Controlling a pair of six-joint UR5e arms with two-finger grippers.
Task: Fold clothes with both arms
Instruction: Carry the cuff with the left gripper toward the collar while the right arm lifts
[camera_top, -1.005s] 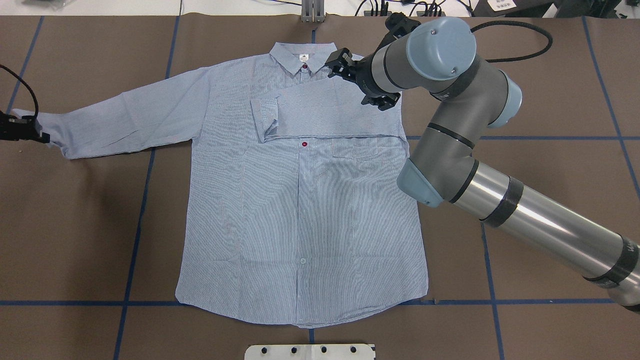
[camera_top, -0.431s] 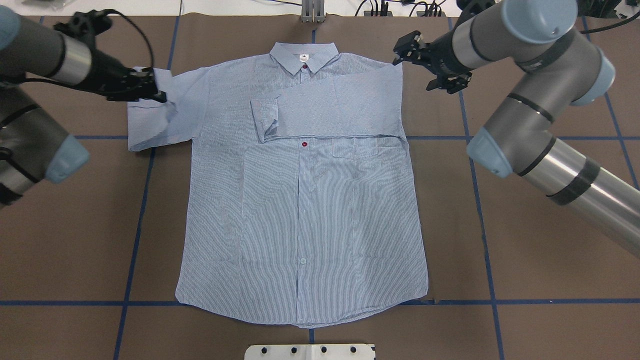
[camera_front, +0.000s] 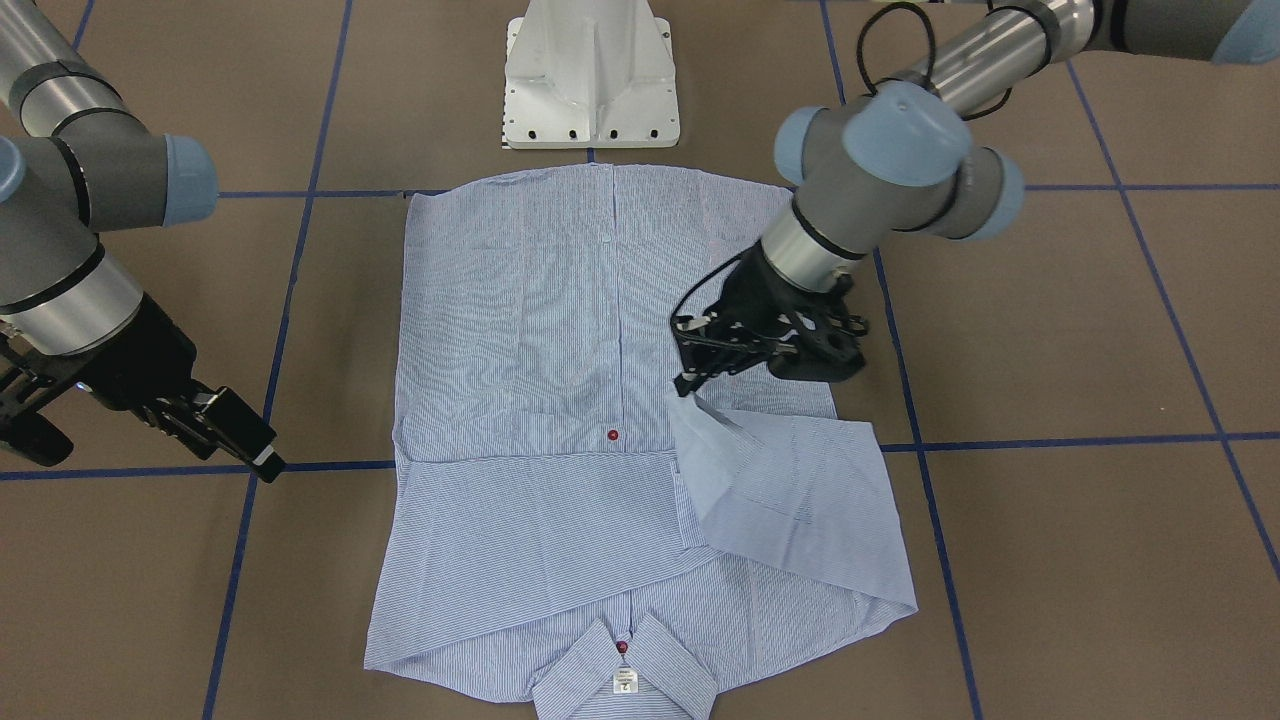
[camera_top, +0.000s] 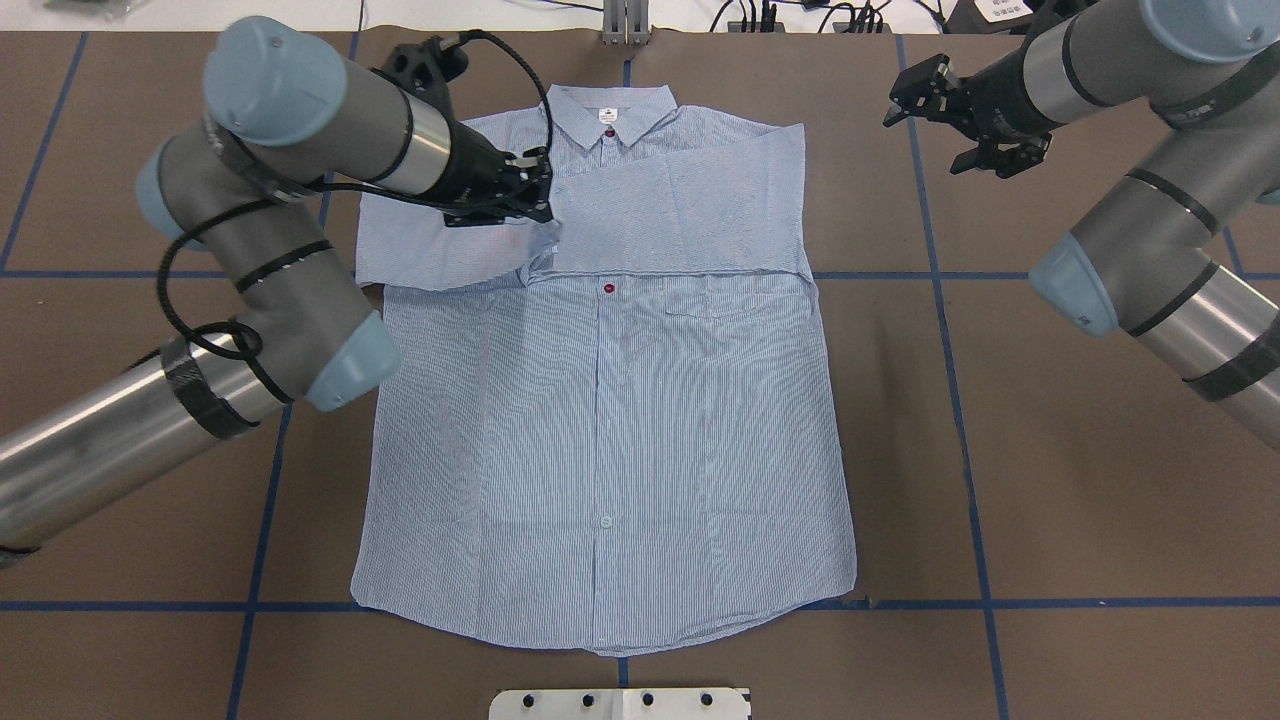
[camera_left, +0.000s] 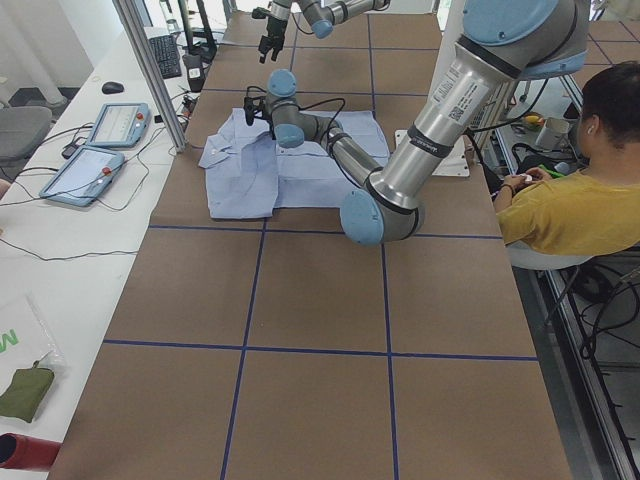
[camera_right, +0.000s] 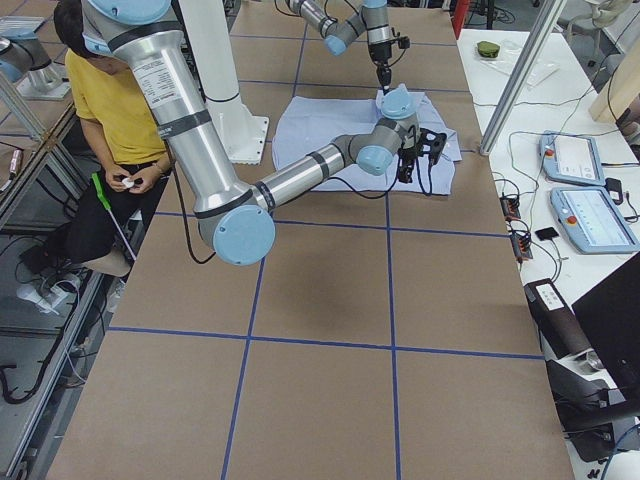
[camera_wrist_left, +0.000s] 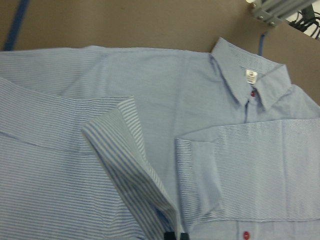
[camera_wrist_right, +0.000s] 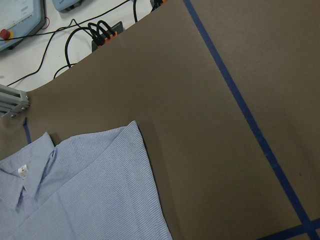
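Note:
I should keep holding the cuff with my left gripper and move it about 8 cm across, toward the placket button (camera_front: 613, 434), and about 6 cm up before letting go, because the cuff hangs short of that button.
The light blue striped shirt (camera_top: 600, 420) lies flat, front up, with its collar (camera_top: 607, 110) at the far edge. Its right sleeve (camera_top: 680, 210) is folded across the chest. My left gripper (camera_top: 540, 190) is shut on the cuff of the left sleeve (camera_top: 440, 245) and holds it just above the chest, close to the other cuff. The front-facing view shows this left gripper (camera_front: 687, 385) lifting the sleeve (camera_front: 790, 490) at its corner. My right gripper (camera_top: 925, 140) hovers open over bare table, to the right of the shirt's shoulder and apart from it.
The white pedestal base (camera_front: 590, 80) stands at the shirt's hem side. Blue tape lines (camera_top: 960, 400) cross the brown table. A metal post (camera_top: 625, 20) rises beyond the collar. A seated person (camera_left: 570, 200) and control tablets (camera_left: 100, 150) are beside the table.
My left gripper has carried the left sleeve's cuff rightward, from the far left to over the chest. My right gripper has drawn back to the right, off the folded right sleeve.

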